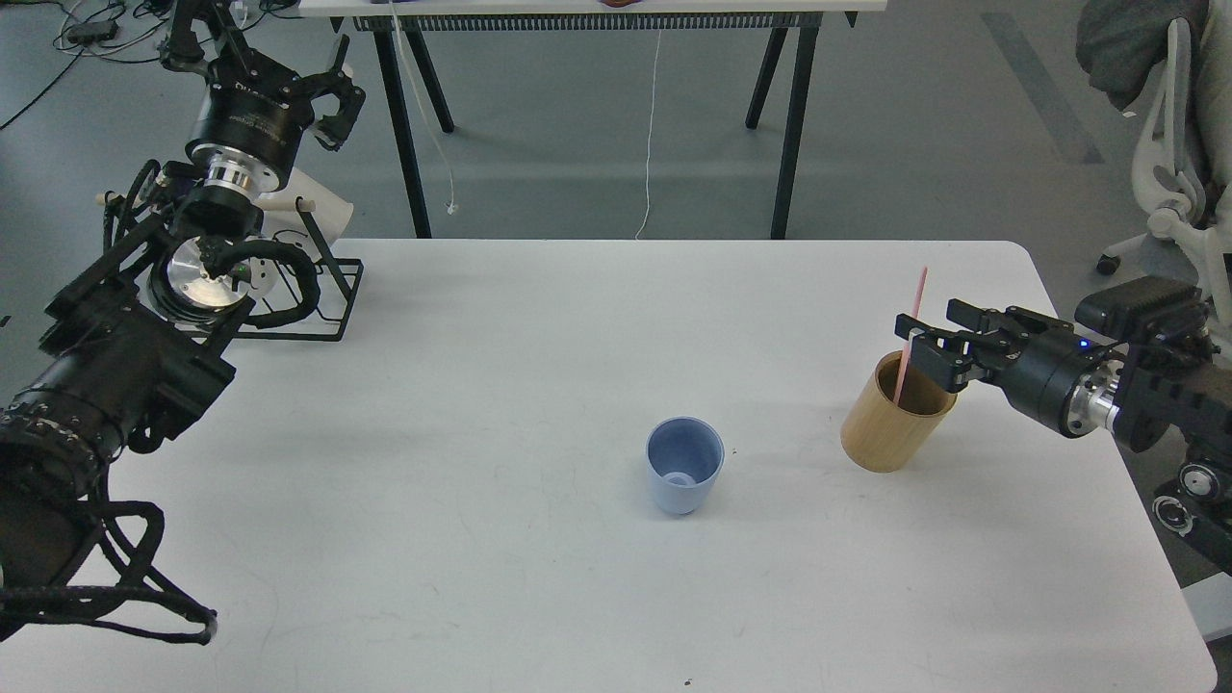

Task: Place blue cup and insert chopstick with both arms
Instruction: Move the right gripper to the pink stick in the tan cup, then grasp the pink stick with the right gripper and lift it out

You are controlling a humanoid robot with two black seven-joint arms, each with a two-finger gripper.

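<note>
Next, my right gripper grips the chopstick by its upper shaft [918,302], so as to insert the chopstick into the blue cup [683,467].
The blue cup [683,467] stands upright and empty near the middle of the white table [481,577]. The pink chopstick [911,322] leans in a tan wooden holder [890,428] to the cup's right. My right gripper [929,325] comes in from the right at the height of the holder's rim. Its fingers [972,315] reach the stick. I cannot tell if they touch it. My left gripper [260,58] is open and empty, raised beyond the table's far left corner.
A black wire rack [318,298] sits at the table's far left corner, with a white object [327,207] behind it. A black-legged trestle [789,125] stands beyond the table. An office chair [1179,192] is at the right.
</note>
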